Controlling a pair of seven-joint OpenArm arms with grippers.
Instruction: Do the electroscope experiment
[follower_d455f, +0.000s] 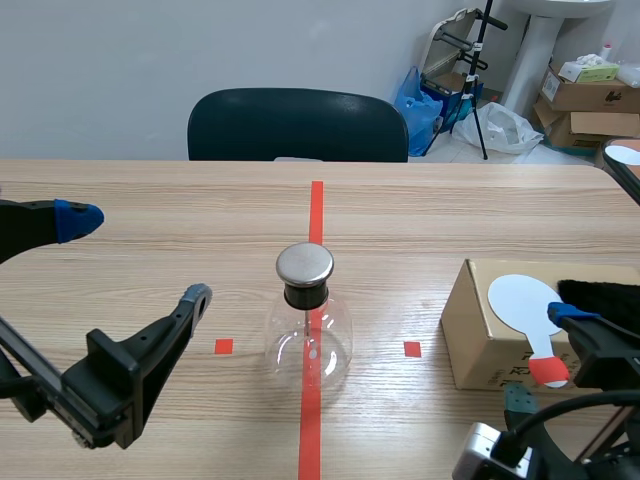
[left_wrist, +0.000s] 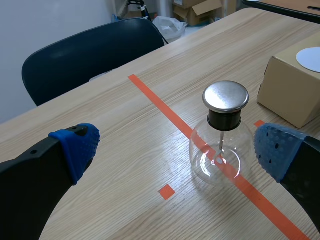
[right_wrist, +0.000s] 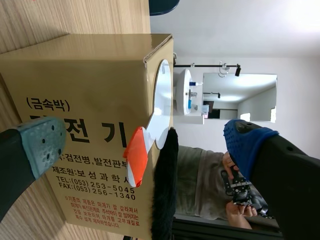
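Note:
The paddle's round disc (follower_d455f: 524, 303) is wide and flat, so I should next use my right gripper to grab the paddle by its narrow orange-red handle (follower_d455f: 549, 370).
The electroscope, a round glass flask (follower_d455f: 308, 340) with a black neck and a flat metal cap (follower_d455f: 304, 264), stands on the red tape line at mid-table. My left gripper (follower_d455f: 137, 258) hangs open to its left. In the left wrist view the flask (left_wrist: 220, 150) sits ahead, nearer the right-hand finger. A white paddle (follower_d455f: 524, 298) with an orange-red handle (follower_d455f: 548, 371) and a black fur cloth (follower_d455f: 603, 294) lie on a cardboard box (follower_d455f: 478, 345). My right gripper (right_wrist: 145, 142) is open, its pads on either side of the paddle handle (right_wrist: 136, 157) and fur (right_wrist: 164, 190).
A dark chair (follower_d455f: 298, 125) stands behind the table's far edge. Cartons, bags and a stand (follower_d455f: 478, 60) fill the room's back right. Another table's corner (follower_d455f: 625, 160) shows at the right. Small red tape squares (follower_d455f: 224, 346) flank the flask.

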